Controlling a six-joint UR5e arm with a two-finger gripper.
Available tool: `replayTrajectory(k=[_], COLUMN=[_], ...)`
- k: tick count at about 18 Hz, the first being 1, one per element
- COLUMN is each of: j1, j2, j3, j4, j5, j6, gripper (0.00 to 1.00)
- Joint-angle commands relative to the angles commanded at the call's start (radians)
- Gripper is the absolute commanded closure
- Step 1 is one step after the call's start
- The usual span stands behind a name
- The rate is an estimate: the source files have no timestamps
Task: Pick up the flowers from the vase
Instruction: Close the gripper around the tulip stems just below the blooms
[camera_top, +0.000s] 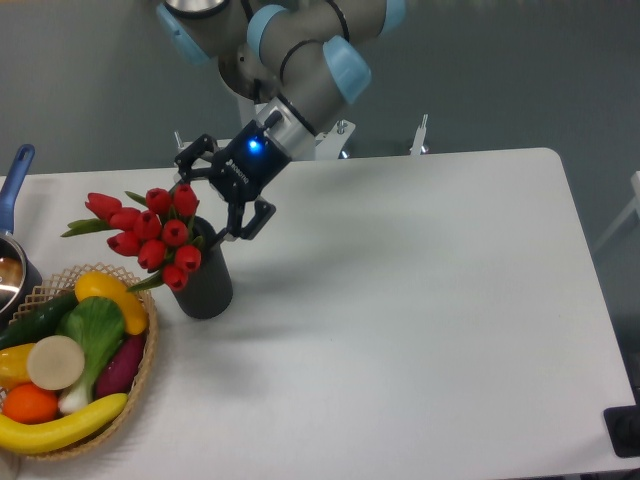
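Note:
My gripper has to take hold of the flowers' green stems next, so it can lift the flowers (150, 233) out of the dark grey vase (207, 281).
The flowers (150, 233), a bunch of red tulip buds with green stems and leaves, stand in the dark grey vase (207, 281) at the left of the table, leaning left. My gripper (200, 212) hangs open just above and to the right of the bunch, over the vase's mouth. One finger sits by the topmost buds and the other (228, 234) points down beside the vase's right rim. Nothing is held between the fingers.
A wicker basket (140, 385) of colourful fruit and vegetables lies at the front left, touching distance from the vase. A blue-handled pot (14, 180) sits at the left edge. The white table (420, 320) stretches to the right.

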Motion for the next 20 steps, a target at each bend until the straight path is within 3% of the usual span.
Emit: replayTrajectory(k=[2, 3, 4, 6, 8, 17, 20], j1=[-0.011, -0.012, -0.014, -0.014, -0.014, -0.006, -0.003], j2=[0.001, 0.005, 0.005, 0.003, 0.0, 0.005, 0.024], j3=[-0.003, -0.003, 0.0, 0.011, 0.028, 0.055, 0.072], j4=[0.0, 0.0, 0.0, 0.0, 0.0, -0.002, -0.002], j5=[0.002, 0.002, 0.002, 0.003, 0.008, 0.012, 0.012], j6=[0.0, 0.0, 0.0, 0.0, 0.0, -0.014, -0.101], gripper=[0.0, 0.06, 0.19, 0.63, 0.99, 1.0, 1.0])
